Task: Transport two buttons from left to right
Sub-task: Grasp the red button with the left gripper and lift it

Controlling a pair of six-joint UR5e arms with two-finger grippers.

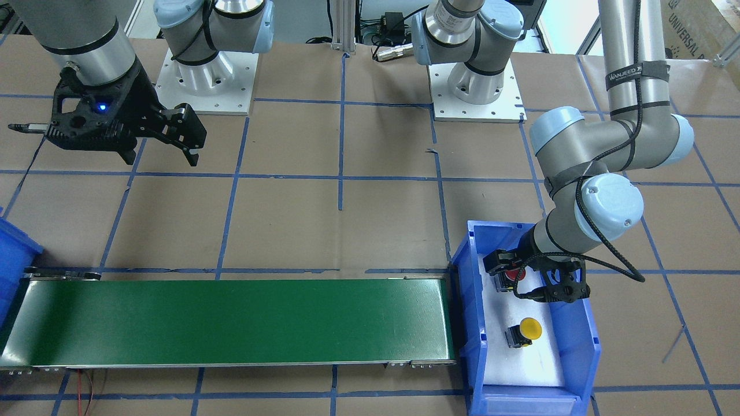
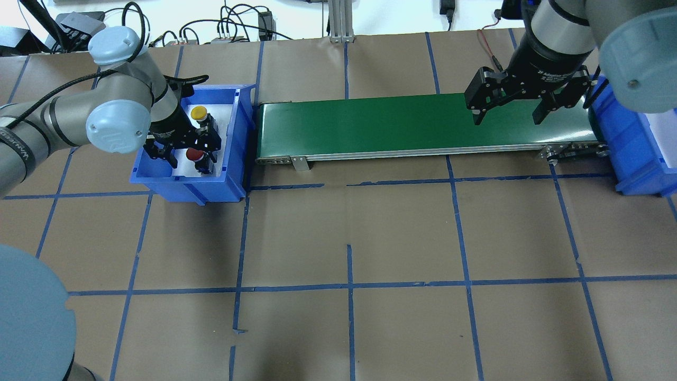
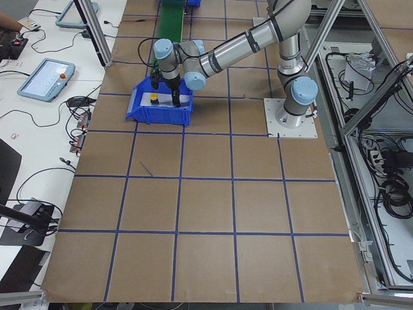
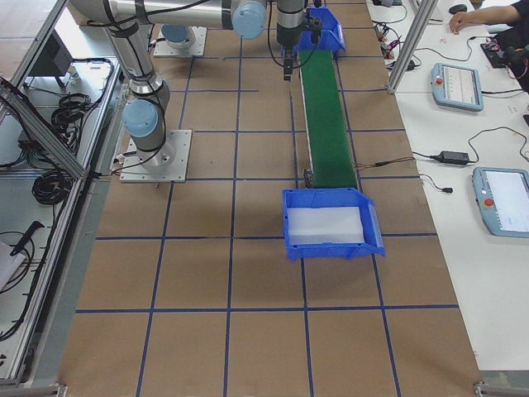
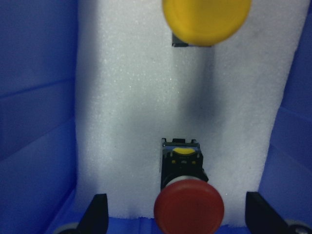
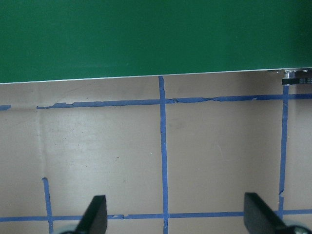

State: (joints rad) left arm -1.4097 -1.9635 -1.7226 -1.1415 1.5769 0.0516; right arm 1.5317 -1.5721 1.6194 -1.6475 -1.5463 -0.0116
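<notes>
My left gripper picks up the red button just beneath its round red cap [image 1: 514,275] next and carries it across to the green belt [image 1: 229,322].
The red button [image 2: 194,154] and the yellow button [image 2: 199,112] lie on white foam in the blue bin [image 2: 185,188] at the table's left end. My left gripper [image 2: 185,157] is down in that bin, open, with one finger on each side of the red button and apart from it. In the left wrist view the red button [image 5: 189,207] sits between the spread fingers, and the yellow button [image 5: 206,19] lies farther ahead. My right gripper [image 2: 508,111] is open and empty, hovering over the table on my side of the green conveyor belt [image 2: 370,124].
The green belt runs from the left bin to a second blue bin [image 2: 629,148] at the right, which holds only white foam [image 4: 326,225]. Brown paper with blue tape lines covers the table [image 2: 349,238]. Both arm bases [image 1: 202,81] stand behind the belt.
</notes>
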